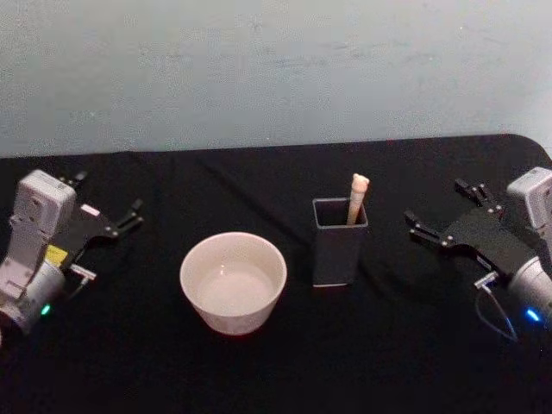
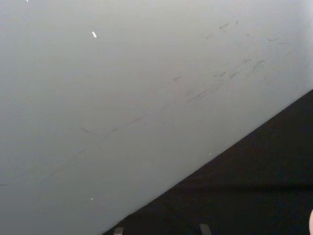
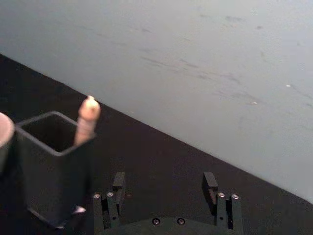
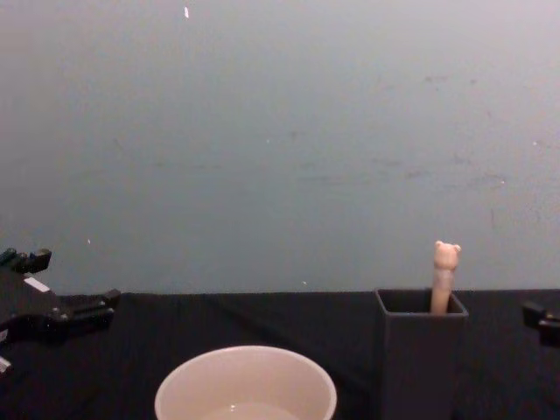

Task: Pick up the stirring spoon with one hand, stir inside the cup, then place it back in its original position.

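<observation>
The right gripper grabs the stirring spoon by its handle just under the bear head (image 4: 444, 277) (image 3: 86, 127) next, since the square holder encloses the spoon's lower part.
The stirring spoon (image 1: 357, 198) stands in a dark grey square holder (image 1: 338, 246) at mid-table, with its bear-head top (image 4: 446, 255) poking above the rim. The cream-white bowl (image 1: 233, 280) sits just left of the holder. My right gripper (image 1: 440, 205) hovers open above the table to the right of the holder, apart from it. In the right wrist view the right gripper (image 3: 164, 183) has nothing between its fingers, and the spoon (image 3: 88, 120) and holder (image 3: 54, 171) lie ahead to one side. My left gripper (image 1: 108, 197) lies open at the far left.
A black cloth (image 1: 285, 371) covers the table, and a pale grey-blue wall (image 1: 276, 69) stands right behind its far edge. There is open cloth between each gripper and the two vessels.
</observation>
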Controlling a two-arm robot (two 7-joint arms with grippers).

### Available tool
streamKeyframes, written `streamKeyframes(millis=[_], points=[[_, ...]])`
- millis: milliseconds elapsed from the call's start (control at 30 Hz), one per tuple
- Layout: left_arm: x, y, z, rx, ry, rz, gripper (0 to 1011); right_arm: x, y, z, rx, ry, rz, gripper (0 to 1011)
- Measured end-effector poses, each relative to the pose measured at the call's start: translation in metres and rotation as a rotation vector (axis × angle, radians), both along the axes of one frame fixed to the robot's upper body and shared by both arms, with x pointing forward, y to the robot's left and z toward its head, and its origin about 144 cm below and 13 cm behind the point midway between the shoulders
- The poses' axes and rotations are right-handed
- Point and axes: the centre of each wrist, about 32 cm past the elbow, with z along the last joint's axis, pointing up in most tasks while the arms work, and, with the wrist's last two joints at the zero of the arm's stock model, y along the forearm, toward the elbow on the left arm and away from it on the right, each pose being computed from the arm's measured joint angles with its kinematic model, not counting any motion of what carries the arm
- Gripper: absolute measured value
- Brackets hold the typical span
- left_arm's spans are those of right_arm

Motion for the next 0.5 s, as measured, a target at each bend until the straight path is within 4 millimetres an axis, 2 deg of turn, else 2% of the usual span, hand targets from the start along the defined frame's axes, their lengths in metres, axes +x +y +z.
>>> streamKeyframes(millis=[267, 500], points=[[0.000, 0.000, 0.000, 0.000, 0.000, 0.000, 1001, -0.007, 0.000, 0.008, 0.090, 0.038, 0.093, 1002], [0.000, 0.000, 0.000, 0.000, 0.000, 0.000, 1002, 0.002, 0.003, 0.013, 0.162, 0.056, 0.188, 1000]])
